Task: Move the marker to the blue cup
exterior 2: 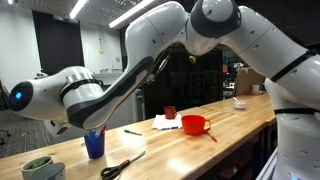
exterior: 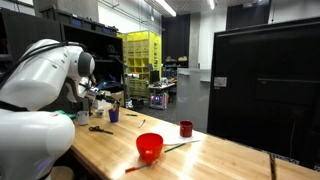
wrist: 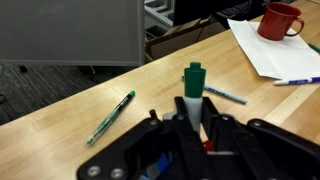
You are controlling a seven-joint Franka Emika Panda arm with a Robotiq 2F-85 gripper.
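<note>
The dark blue cup (exterior 2: 94, 146) is close below my fingers, so the marker would fall into the cup if I opened now, and my gripper needs to let go of it.
My gripper (wrist: 194, 122) is shut on the marker (wrist: 193, 80), a short whitish marker whose green end sticks out past the fingers in the wrist view. In both exterior views the gripper (exterior 2: 95, 127) hangs just above the small dark blue cup (exterior 2: 94, 146), near the table's end. The cup also shows in an exterior view (exterior: 113, 115), with the gripper (exterior: 103, 100) close over it. The marker itself is too small to make out in the exterior views. In the wrist view the cup is mostly hidden under the fingers.
A red bowl (exterior: 149, 146) and a dark red cup (exterior: 186, 128) stand further along the table by a white paper (wrist: 285, 55). A long greenish stick (wrist: 110, 117), a blue pen (wrist: 228, 95), scissors (exterior 2: 122, 166) and a white bowl (exterior 2: 38, 166) lie near.
</note>
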